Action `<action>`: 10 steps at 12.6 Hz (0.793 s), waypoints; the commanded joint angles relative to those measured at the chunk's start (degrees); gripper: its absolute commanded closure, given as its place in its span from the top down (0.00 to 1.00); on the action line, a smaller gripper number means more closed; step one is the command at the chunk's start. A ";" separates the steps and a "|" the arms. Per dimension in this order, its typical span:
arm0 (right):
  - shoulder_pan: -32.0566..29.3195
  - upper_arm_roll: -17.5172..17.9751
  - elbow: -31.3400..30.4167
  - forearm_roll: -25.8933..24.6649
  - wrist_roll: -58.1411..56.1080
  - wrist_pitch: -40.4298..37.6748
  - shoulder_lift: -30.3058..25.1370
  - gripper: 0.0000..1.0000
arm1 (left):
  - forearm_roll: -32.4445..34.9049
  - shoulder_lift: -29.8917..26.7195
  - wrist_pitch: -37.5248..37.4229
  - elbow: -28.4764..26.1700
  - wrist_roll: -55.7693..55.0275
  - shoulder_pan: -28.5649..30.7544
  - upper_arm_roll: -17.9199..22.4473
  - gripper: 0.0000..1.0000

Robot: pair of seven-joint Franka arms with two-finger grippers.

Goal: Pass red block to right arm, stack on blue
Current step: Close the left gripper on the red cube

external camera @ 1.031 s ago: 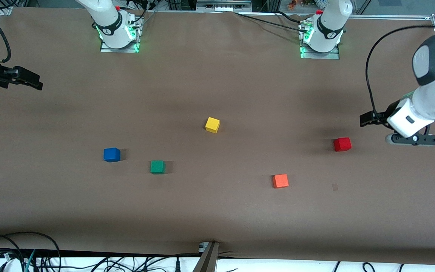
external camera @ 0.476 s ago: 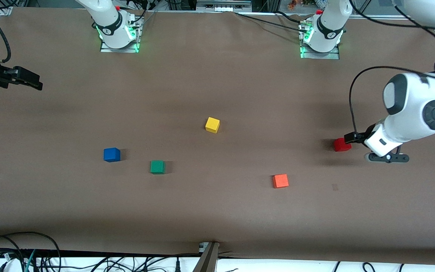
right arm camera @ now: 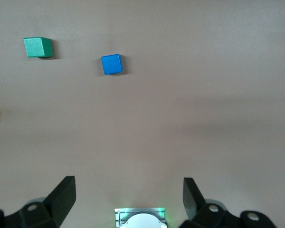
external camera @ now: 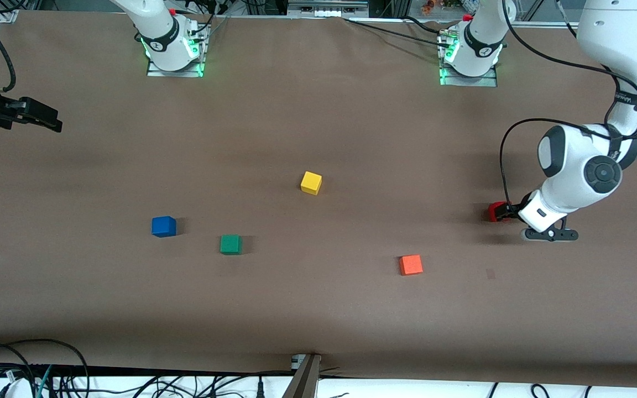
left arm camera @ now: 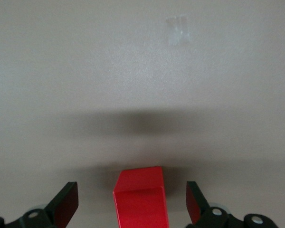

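Note:
The red block will be passed over for stacking on the blue block, so my left gripper should grab it by one end [left arm camera: 140, 202] and leave its other end free.
The red block [external camera: 495, 211] lies on the brown table toward the left arm's end. My left gripper [external camera: 509, 211] is down at it and open. In the left wrist view the red block [left arm camera: 140, 199] sits between the two fingers of the left gripper [left arm camera: 131, 202], with a gap on each side. The blue block [external camera: 163, 226] rests toward the right arm's end and also shows in the right wrist view as the blue block [right arm camera: 111, 64]. My right gripper [external camera: 47, 120] waits, open and empty, at the table's edge by the right arm's end; its wrist view shows this right gripper [right arm camera: 128, 192] high over the table.
A green cube [external camera: 230, 244] lies beside the blue one, slightly nearer the front camera. A yellow cube [external camera: 311, 182] sits mid-table and an orange-red cube [external camera: 410, 265] lies nearer the camera than the red block. The arm bases [external camera: 173, 52] [external camera: 469, 55] stand along the farthest edge.
The left arm has come down and swung in toward the red block, so its open fingers now stand on either side of it. The right arm and all cubes have stayed put.

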 commanded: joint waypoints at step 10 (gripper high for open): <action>-0.09 -0.13 1.15 -0.52 -0.73 -0.34 0.37 1.00 | 2.28 1.25 13.12 -8.90 0.98 0.42 -0.17 0.00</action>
